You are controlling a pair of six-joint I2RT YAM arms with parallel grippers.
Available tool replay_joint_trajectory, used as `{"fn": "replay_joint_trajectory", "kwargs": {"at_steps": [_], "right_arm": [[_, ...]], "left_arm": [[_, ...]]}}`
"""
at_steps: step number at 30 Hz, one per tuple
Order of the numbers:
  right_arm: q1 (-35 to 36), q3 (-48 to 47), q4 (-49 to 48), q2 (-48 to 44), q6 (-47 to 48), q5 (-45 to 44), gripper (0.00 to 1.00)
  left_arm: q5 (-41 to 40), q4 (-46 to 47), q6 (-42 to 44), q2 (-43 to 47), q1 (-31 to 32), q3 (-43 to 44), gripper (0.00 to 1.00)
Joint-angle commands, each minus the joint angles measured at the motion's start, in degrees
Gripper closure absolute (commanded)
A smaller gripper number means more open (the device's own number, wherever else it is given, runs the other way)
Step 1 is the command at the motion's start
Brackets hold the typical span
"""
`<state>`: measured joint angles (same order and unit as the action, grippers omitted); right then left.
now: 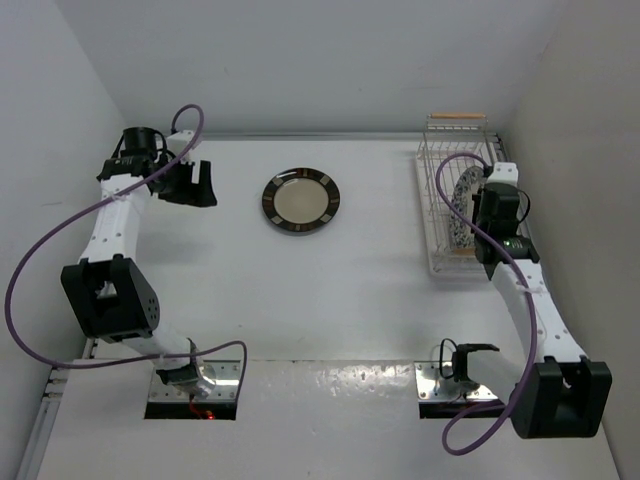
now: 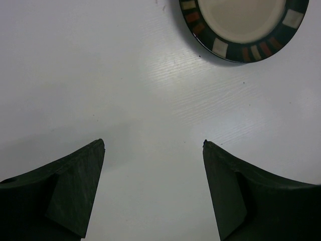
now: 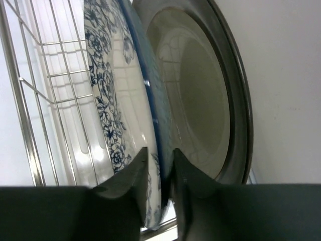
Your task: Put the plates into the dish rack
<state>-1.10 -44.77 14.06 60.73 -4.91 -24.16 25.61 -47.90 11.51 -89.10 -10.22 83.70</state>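
Note:
I should grab the striped-rim plate with my left gripper next, by its left edge (image 1: pixel 278 180). This will leave the plate's rim by the rack free for my right gripper to grab.
The cream plate with a dark brown striped rim (image 1: pixel 301 201) lies flat on the table at centre back; its edge shows in the left wrist view (image 2: pixel 246 25). My left gripper (image 1: pixel 198 186) (image 2: pixel 153 143) is open and empty over bare table, left of that plate. The blue-and-white plate (image 1: pixel 461 206) (image 3: pixel 110 100) stands on edge in the white wire dish rack (image 1: pixel 438 160) (image 3: pixel 50 75). The larger cream plate with a grey rim (image 3: pixel 200 100) stands right behind it. My right gripper (image 1: pixel 484 215) (image 3: pixel 160 150) is shut on the blue-and-white plate's rim.
The rack sits on a white tray (image 1: pixel 436 268) at the back right, close to the right wall, with a wooden handle bar (image 1: pixel 458 118) at its far end. Walls enclose the table on the left, back and right.

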Motion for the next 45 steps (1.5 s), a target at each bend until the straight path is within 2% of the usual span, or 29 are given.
{"fn": "replay_joint_trajectory", "kwargs": {"at_steps": [1,5,8,10,17,21,27,30,34,35,40,43,44,45], "right_arm": [[0.66,0.65,-1.05,-0.96,-1.68,-0.54,0.73],[0.58,1.27,-2.63,-1.93,0.24,-0.71,0.63],[0.66,1.27,-4.13,-2.63,2.18,-0.62,0.51],[0.58,0.57,-4.13,-2.82,3.94,-0.27,0.39],[0.66,-4.00,-2.73,-2.98,7.02,1.75,0.19],[0.66,-6.72,-1.15,-3.16,6.93,1.93,0.15],[0.66,-8.75,0.53,-4.47,6.23,2.63,0.11],[2.33,-8.14,0.97,-5.88,5.70,3.33,0.11],[2.95,-7.43,0.96,-7.73,5.35,3.33,0.11],[3.30,-7.35,0.96,-7.56,3.43,3.94,0.11],[4.53,-7.08,1.23,-8.26,2.45,3.68,0.11],[5.93,-7.52,2.54,-8.17,1.13,4.03,0.11],[6.46,-7.78,2.72,-8.00,0.61,4.99,0.11],[6.81,-7.87,3.42,-7.65,0.17,7.18,0.11]], "left_arm": [[0.23,0.61,0.35,-1.77,1.33,-0.47,0.17],[-0.91,0.61,0.88,-5.46,4.67,0.76,0.17],[-0.91,0.61,0.88,-9.68,6.61,1.46,0.15],[-0.91,0.61,0.36,-12.14,8.37,3.65,0.15],[0.23,1.84,-4.03,-24.79,11.27,13.23,0.15],[0.94,1.84,-8.33,-33.31,12.50,21.65,0.15],[1.46,2.37,-10.19,-43.17,14.17,27.47,0.15],[2.96,2.37,-10.80,-46.15,14.70,29.49,0.20],[5.68,2.37,-11.33,-49.06,15.75,30.73,0.33],[6.21,2.37,-11.33,-49.67,15.76,31.25,0.39],[8.93,2.37,-11.33,-53.72,18.21,31.27,0.57],[9.55,2.37,-10.81,-53.72,18.74,29.86,0.87],[9.55,2.37,-10.80,-52.16,18.74,29.33,1.00],[9.55,2.37,-10.20,-51.27,18.74,28.37,1.00]]}}
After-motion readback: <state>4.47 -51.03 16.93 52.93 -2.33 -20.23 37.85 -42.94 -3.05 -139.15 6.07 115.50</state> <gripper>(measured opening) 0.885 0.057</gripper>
